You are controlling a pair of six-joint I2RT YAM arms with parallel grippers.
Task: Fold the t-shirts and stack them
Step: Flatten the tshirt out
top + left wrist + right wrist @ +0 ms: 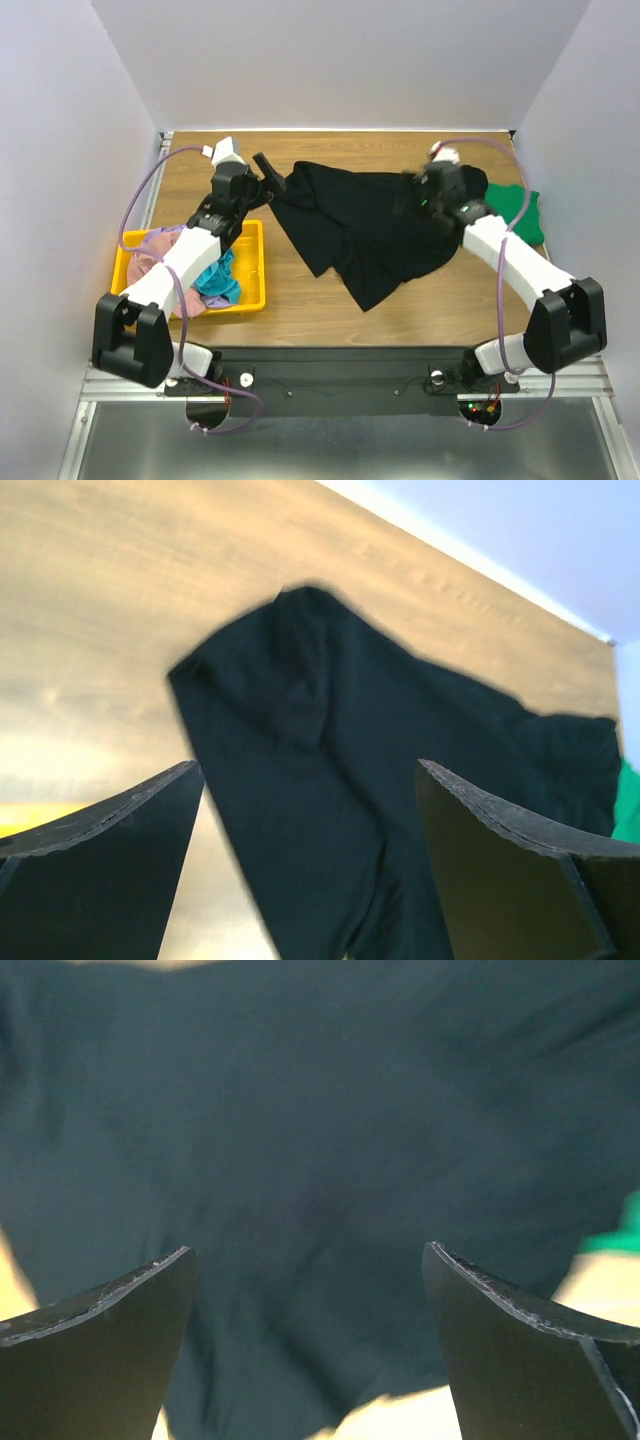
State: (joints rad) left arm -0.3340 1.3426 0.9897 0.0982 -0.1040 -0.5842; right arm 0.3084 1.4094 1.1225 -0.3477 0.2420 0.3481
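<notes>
The robot's right gripper will next grab the black t-shirt (360,230) by the edge of its near trailing part, to spread the t-shirt flat for folding.
A large black t-shirt (360,230) lies crumpled across the middle of the wooden table, one part trailing toward the near edge. My left gripper (272,178) hovers at its far left corner. In the left wrist view the left gripper (308,770) is open, with the black t-shirt (330,760) lying below and nothing between the fingers. My right gripper (412,200) hangs over the shirt's far right part. The right wrist view shows that gripper (308,1250) open above the black cloth (320,1120). A green t-shirt (527,212) lies at the right wall.
A yellow bin (255,290) stands at the near left, under the left arm, holding a dusty-pink tee (150,250) and a teal one (222,277). Purple cables loop off both arms. Pale walls close in the table on three sides.
</notes>
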